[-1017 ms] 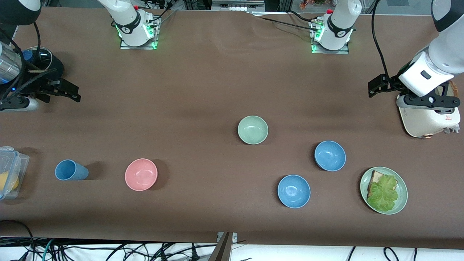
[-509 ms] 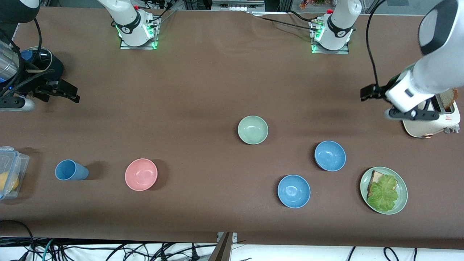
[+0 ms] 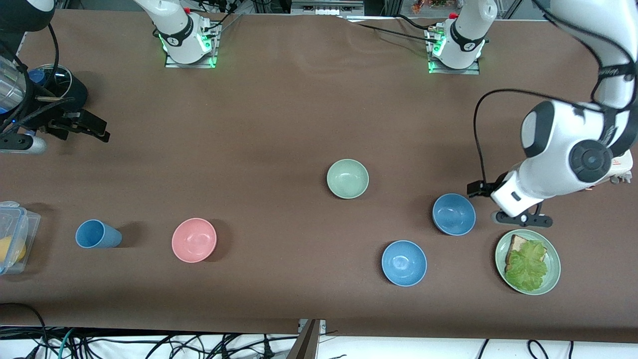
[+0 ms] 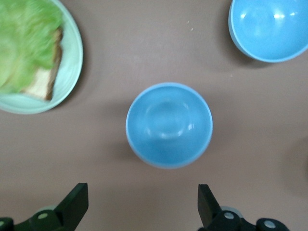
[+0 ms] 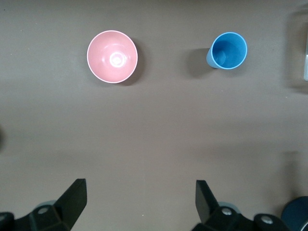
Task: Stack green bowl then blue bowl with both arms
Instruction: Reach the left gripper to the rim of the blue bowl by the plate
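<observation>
The nearer blue bowl should be picked up next by its rim (image 3: 474, 218) with my left gripper. My left gripper should then stack that bowl in the green bowl (image 3: 347, 178).
The green bowl (image 3: 347, 178) sits upright near the middle of the table. Two blue bowls stand toward the left arm's end, one (image 3: 453, 214) farther from the front camera and one (image 3: 403, 263) nearer. My left gripper (image 3: 518, 217) is open and empty, well above the table, on the far side of the farther blue bowl. In the left wrist view this bowl (image 4: 168, 125) lies just ahead of the open gripper (image 4: 142, 207), with the other blue bowl (image 4: 269, 29) past it. My right gripper (image 3: 97, 127) waits open over the right arm's end, as the right wrist view (image 5: 139, 204) shows.
A green plate (image 3: 552, 276) with bread and lettuce lies beside the blue bowls. A white toaster (image 3: 623, 167) is mostly hidden by the left arm. A pink bowl (image 3: 194, 240), a blue cup (image 3: 97, 234) and a clear container (image 3: 15, 229) stand toward the right arm's end.
My left arm has swung down from over the toaster to beside the farther blue bowl. The right arm has barely moved. The bowls have not moved.
</observation>
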`<state>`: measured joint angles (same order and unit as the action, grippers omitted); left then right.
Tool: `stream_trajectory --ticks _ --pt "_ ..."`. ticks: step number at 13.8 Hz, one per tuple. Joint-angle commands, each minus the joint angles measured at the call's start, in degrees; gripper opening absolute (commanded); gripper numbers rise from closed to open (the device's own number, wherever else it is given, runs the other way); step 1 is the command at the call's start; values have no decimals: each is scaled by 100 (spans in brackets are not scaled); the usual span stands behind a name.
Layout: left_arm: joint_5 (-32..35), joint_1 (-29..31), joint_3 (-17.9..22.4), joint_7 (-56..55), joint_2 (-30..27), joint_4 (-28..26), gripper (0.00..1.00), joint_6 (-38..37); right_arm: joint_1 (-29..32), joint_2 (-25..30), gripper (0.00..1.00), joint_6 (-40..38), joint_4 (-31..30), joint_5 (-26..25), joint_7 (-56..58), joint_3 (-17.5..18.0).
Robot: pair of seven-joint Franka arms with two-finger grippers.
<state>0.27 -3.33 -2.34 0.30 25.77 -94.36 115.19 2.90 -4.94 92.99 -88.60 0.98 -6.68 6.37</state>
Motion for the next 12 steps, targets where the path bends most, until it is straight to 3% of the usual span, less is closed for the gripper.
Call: stream_trajectory --ticks 1,7,8,9,10,11,12 --pt "-18 69 23 836 629 119 100 764 62 -33 100 -79 97 -54 -79 48" --pt "-79 253 32 2252 1448 84 98 1848 71 -33 100 -88 80 -45 -70 40" --pt "-89 262 32 2307 1448 93 72 1849 79 -33 100 -88 80 -45 -70 40" --pt "-97 245 32 2256 1448 58 37 1796 71 -33 100 -88 80 -45 -61 40" --pt "-80 210 32 2299 1431 58 22 1787 71 -33 100 -88 80 -45 -61 40" --pt "-71 210 32 2308 1422 49 0 1778 71 -33 100 -88 80 -45 -61 40" --pt "-80 210 23 2317 1431 49 0 1761 79 -33 100 -88 80 -45 -61 40"
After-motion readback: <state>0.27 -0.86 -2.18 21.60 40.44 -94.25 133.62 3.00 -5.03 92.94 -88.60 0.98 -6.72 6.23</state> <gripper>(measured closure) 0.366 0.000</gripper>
